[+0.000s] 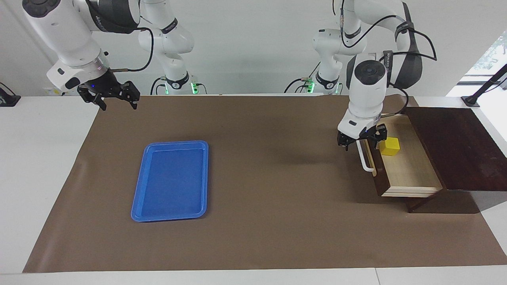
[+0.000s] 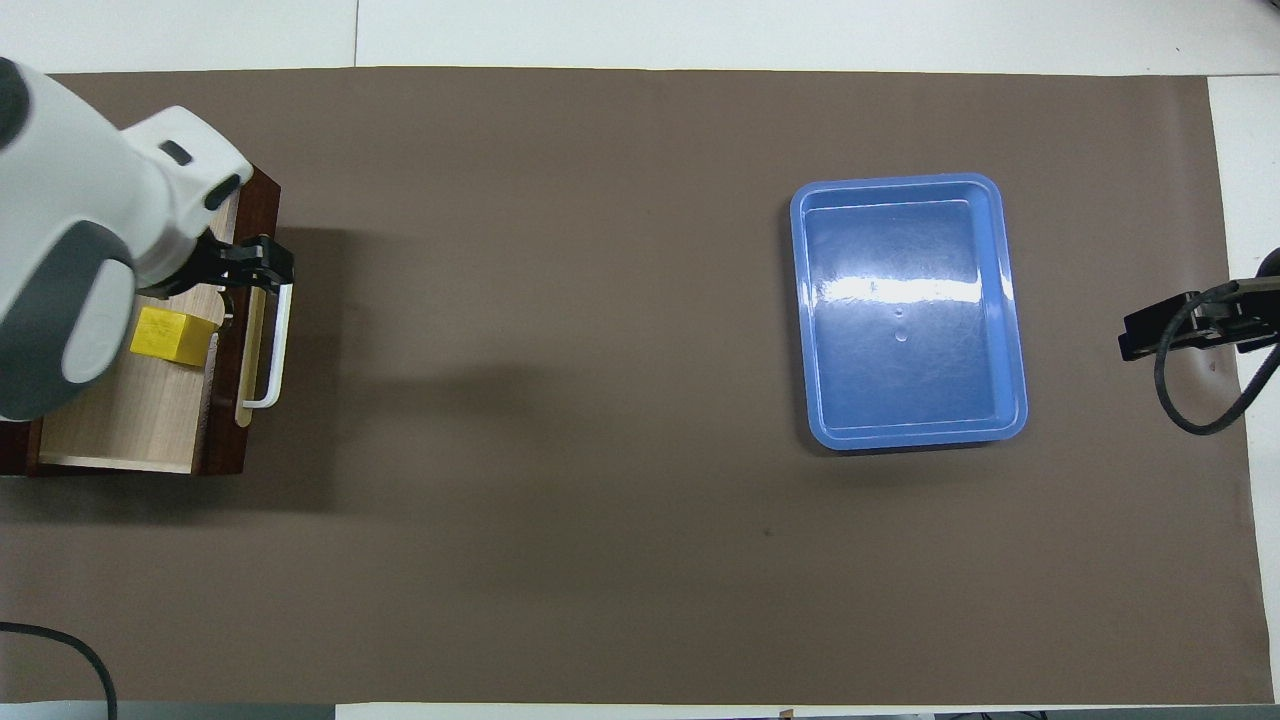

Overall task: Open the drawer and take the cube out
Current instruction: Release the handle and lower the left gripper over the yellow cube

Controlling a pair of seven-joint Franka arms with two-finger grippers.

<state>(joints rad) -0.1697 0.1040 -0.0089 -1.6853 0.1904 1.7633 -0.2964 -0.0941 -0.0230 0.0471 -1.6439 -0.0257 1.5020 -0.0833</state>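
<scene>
My left gripper grabs the yellow cube [image 1: 389, 146] by its opposite sides next, to take it out of the open drawer.
The drawer [image 1: 379, 176] [image 2: 222, 420] stands pulled out of its dark wooden cabinet [image 1: 455, 146] at the left arm's end of the table, its white bar handle [image 1: 363, 158] [image 2: 277, 345] facing the table's middle. The yellow cube [image 1: 389, 146] [image 2: 168, 335] lies on the pale floor inside. My left gripper [image 1: 362, 141] [image 2: 235, 272] hangs open above the drawer front's end that is nearer to the robots, beside the cube and apart from it, holding nothing. My right gripper [image 1: 113, 97] [image 2: 1170, 325] waits open in the air over the mat's edge at the right arm's end.
A flat blue tray [image 1: 171, 180] [image 2: 908, 315] lies empty on the brown mat [image 1: 257, 178] toward the right arm's end. The cabinet's dark top overhangs the back part of the drawer.
</scene>
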